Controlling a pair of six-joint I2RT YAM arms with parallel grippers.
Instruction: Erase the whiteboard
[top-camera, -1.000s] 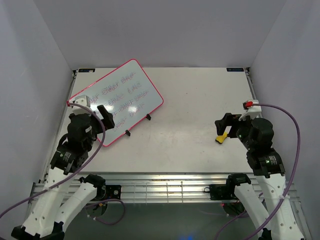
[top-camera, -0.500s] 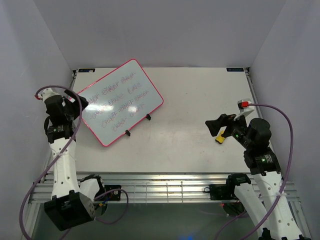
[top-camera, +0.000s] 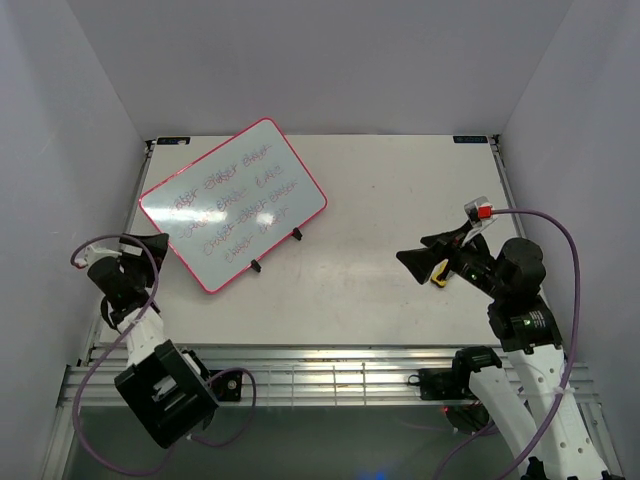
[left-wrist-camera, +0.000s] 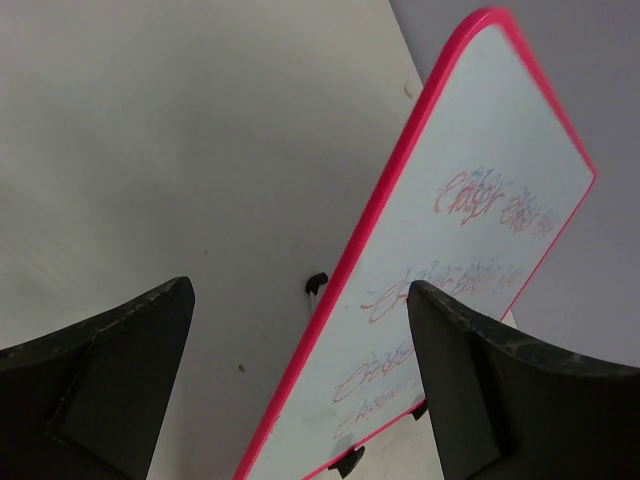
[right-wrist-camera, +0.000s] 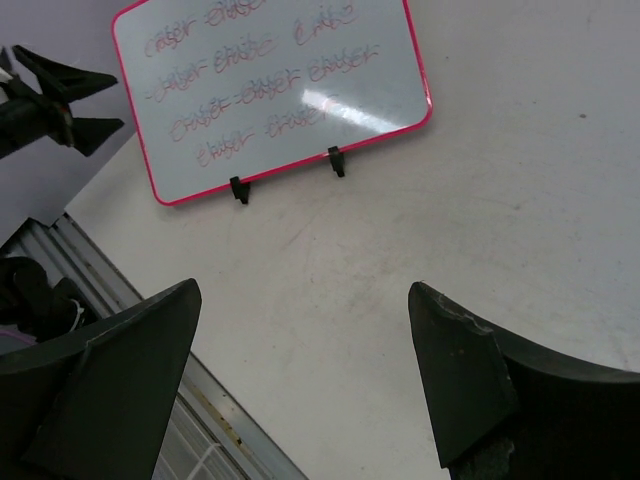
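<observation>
I next need my left gripper to grab the whiteboard (top-camera: 232, 205) by its nearest pink-red side edge, so my right gripper can erase its written side.
The whiteboard (top-camera: 232, 205) stands tilted on black clip feet at the back left of the table, with a pink-red frame and rows of red writing. It also shows in the left wrist view (left-wrist-camera: 480, 230) and the right wrist view (right-wrist-camera: 270, 90). My left gripper (top-camera: 145, 250) is open and empty, just off the board's near-left edge, facing along it (left-wrist-camera: 300, 290). My right gripper (top-camera: 415, 258) is open and empty above bare table at the right, pointing toward the board (right-wrist-camera: 305, 290). A small yellow eraser block (top-camera: 440, 276) lies on the table under the right gripper.
Grey walls close in the table on three sides. A metal rail (top-camera: 330, 365) runs along the near edge and shows in the right wrist view (right-wrist-camera: 150, 400). The left arm (right-wrist-camera: 50, 100) appears beside the board there.
The left arm has dropped lower beside the board's left edge. The right gripper has reached further left, away from the eraser. The board has not moved.
</observation>
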